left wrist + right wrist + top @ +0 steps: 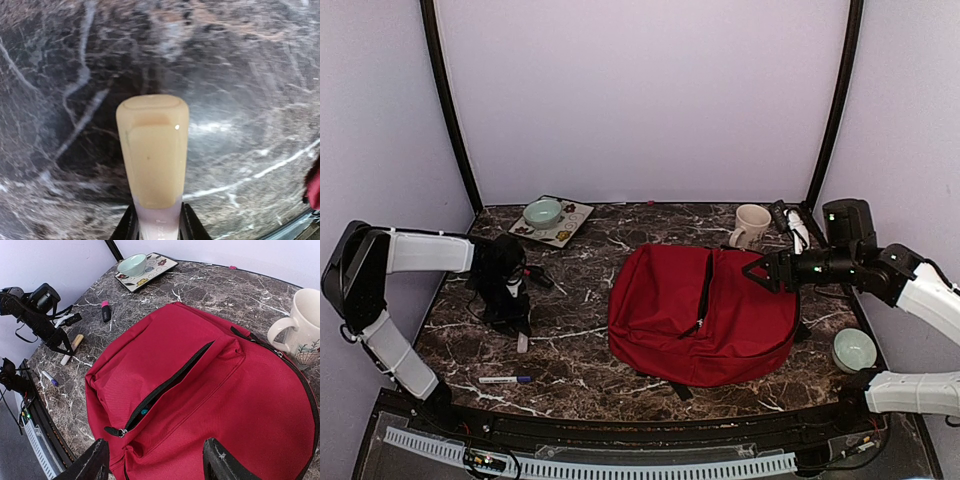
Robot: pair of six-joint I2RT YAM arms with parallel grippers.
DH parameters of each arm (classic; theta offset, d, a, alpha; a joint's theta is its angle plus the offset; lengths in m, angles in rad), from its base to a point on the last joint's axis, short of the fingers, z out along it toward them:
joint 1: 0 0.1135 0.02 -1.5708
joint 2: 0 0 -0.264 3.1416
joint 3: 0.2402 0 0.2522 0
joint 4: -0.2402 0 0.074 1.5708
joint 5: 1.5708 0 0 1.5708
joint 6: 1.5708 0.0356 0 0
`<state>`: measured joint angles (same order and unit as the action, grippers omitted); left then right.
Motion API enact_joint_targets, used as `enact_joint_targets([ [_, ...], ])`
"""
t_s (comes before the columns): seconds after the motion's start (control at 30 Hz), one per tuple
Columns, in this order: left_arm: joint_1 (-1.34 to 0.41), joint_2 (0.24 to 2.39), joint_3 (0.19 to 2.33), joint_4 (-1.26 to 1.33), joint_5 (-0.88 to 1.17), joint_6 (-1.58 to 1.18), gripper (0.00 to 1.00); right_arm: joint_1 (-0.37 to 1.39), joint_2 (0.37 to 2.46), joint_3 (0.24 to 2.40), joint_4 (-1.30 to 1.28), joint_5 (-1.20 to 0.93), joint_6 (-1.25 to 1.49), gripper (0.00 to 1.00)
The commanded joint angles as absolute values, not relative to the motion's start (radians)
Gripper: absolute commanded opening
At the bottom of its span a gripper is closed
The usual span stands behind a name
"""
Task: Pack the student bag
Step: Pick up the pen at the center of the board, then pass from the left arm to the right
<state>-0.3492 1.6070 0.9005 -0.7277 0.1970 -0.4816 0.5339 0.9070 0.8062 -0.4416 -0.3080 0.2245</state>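
My left gripper's fingers are closed against both sides of the stick-shaped item's white part. The item would come up with my left gripper if I lifted it now.
The student bag (705, 315) is a red backpack lying flat in the middle of the table, and it fills the right wrist view (210, 390). Its front pocket zip (170, 385) is open, with something teal (145, 411) showing inside. My right gripper (156, 465) is open and empty, hovering over the bag's right side (760, 270). My left gripper (515, 318) is left of the bag, low over the table. It is shut on a cream and white stick-shaped item (152, 155).
A white mug (751, 224) stands behind the bag. A tray (572, 228) with a pale green bowl (542, 212) is at the back left. A blue-tipped marker (505, 380) lies front left, a pink-capped one (105, 310) near the left arm. Another bowl (853, 350) is at the right.
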Motion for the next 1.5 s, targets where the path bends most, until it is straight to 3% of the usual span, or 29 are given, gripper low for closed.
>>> enact_joint_targets([
  [0.0, -0.379, 1.512, 0.89, -0.701, 0.268, -0.587, 0.04, 0.531, 0.889, 0.806, -0.389, -0.28, 0.22, 0.64],
  [0.4, -0.439, 1.314, 0.902, -0.598, 0.309, -0.867, 0.0, 0.531, 0.873, 0.77, -0.285, -0.264, 0.297, 0.64],
  [0.73, -0.502, 1.189, 0.879, -0.527, 0.224, -1.138, 0.0, 0.532, 0.92, 0.753, -0.157, -0.325, 0.363, 0.64],
  [1.07, -0.607, 1.148, 0.807, -0.338, 0.14, -1.429, 0.0, 0.56, 0.968, 0.772, -0.092, -0.337, 0.406, 0.64],
  [1.47, -0.77, 1.227, 0.94, -0.296, -0.007, -1.698, 0.0, 0.747, 1.089, 0.823, 0.029, -0.303, 0.37, 0.64],
])
